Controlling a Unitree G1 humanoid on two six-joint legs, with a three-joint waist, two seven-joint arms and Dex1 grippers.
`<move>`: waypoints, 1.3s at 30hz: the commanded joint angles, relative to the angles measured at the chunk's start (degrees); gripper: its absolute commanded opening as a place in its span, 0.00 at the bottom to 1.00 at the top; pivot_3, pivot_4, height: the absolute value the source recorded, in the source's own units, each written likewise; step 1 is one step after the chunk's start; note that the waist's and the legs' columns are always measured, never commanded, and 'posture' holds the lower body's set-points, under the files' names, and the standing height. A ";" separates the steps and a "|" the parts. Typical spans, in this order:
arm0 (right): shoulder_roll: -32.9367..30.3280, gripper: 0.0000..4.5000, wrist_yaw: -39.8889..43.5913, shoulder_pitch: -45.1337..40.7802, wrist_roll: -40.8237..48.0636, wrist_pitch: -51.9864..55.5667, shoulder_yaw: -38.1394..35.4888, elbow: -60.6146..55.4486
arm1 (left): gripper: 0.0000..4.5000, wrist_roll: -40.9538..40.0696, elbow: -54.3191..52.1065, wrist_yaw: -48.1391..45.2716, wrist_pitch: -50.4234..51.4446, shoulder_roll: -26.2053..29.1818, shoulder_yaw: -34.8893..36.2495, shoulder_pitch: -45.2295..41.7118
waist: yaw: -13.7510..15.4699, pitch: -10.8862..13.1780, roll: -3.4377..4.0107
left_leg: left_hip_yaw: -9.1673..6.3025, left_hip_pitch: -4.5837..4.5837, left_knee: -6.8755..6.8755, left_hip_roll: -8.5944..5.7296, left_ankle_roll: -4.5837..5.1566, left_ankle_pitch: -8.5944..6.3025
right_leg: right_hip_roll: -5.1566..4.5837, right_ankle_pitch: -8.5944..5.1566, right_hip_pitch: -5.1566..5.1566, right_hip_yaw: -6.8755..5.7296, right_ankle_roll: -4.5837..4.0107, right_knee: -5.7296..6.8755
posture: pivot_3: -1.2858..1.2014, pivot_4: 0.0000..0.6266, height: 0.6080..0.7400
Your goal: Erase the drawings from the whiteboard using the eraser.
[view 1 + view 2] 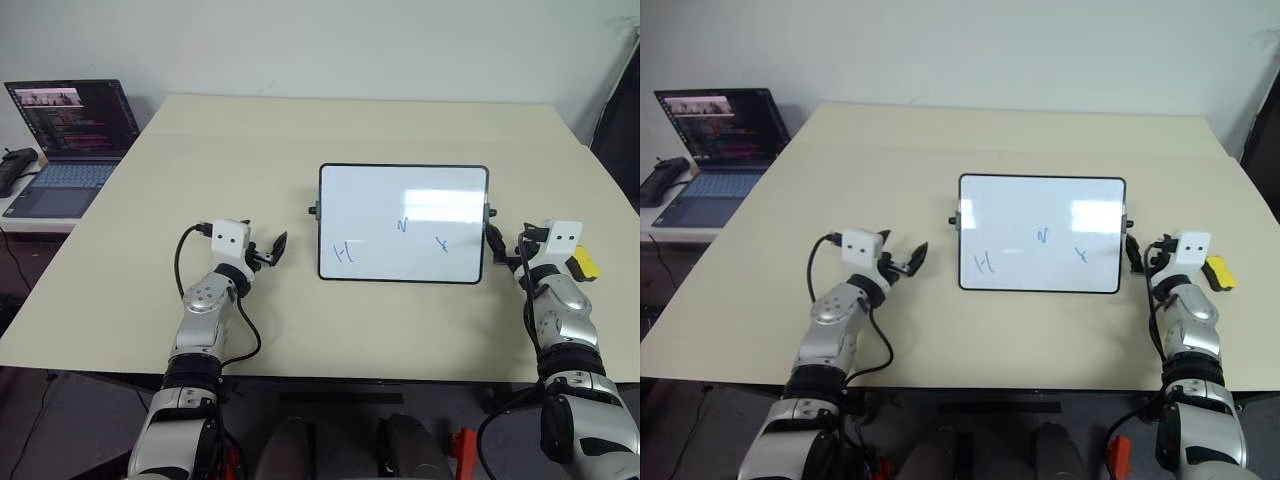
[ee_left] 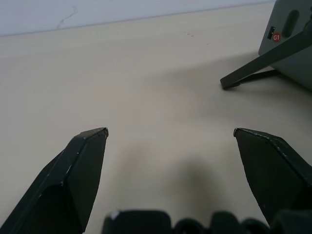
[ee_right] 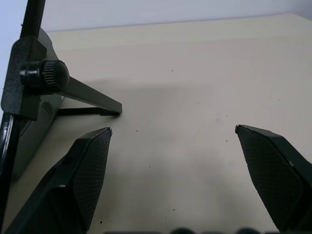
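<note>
The robot needs to wipe the drawings off the whiteboard, so its right gripper will next grab the yellow eraser [image 1: 585,263] by its long sides.
The whiteboard [image 1: 403,200] stands propped on its stand in the middle of the table [image 1: 200,150]. It bears three small blue drawings [image 1: 346,252], spread along its lower half. The yellow eraser [image 1: 585,263] lies on the table just right of my right wrist. My right gripper [image 1: 505,250] is open and empty beside the board's right edge, near its black knob [image 3: 44,75]. My left gripper [image 1: 272,250] is open and empty too, a short way left of the board's lower left corner. The left wrist view shows the board's stand leg [image 2: 258,68] ahead.
An open laptop [image 1: 70,140] sits on a lower surface off the table's left edge, with a black object [image 1: 15,165] beside it. Bare tabletop lies behind the board and between my arms. The table's front edge runs just below both wrists.
</note>
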 commanded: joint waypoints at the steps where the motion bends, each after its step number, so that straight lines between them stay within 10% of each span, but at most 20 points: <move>1: -0.88 0.99 0.34 -1.21 0.77 -0.57 -0.86 -0.94 | 1.00 -0.90 -0.12 -0.47 -1.77 -0.21 0.27 -1.65 | 0.01 0.00 0.00 | 0.00 0.00 0.00 0.00 0.00 0.00 | 0.00 0.00 0.00 0.00 0.00 0.00 | 0.52 0.24 1.00; 13: -4.41 0.99 1.23 3.11 2.75 2.48 -2.56 -6.39 | 1.00 -5.69 -5.19 -12.06 2.84 4.26 0.24 -0.64 | -0.07 0.00 0.01 | 0.00 -0.01 -0.03 0.00 0.00 0.00 | 0.00 0.00 -0.01 -0.01 0.00 -0.01 | 0.52 0.24 1.00; 22: -14.05 0.99 8.24 9.55 7.78 17.35 -4.74 -21.41 | 1.00 -27.39 -32.84 -35.02 31.10 21.50 0.73 2.91 | -0.37 0.08 0.12 | 0.08 0.00 -0.21 0.04 0.00 0.00 | -0.02 -0.03 -0.07 0.05 -0.04 -0.05 | 0.52 0.24 1.00; 39: -24.68 0.99 8.89 6.51 6.14 24.76 -9.61 -2.96 | 1.00 -19.58 -31.59 -37.02 30.32 3.69 -21.47 -8.12 | -1.25 0.02 0.26 | 0.48 0.11 -0.54 0.04 0.01 0.00 | -0.05 -0.05 0.06 0.29 0.04 -0.63 | 0.52 0.24 1.00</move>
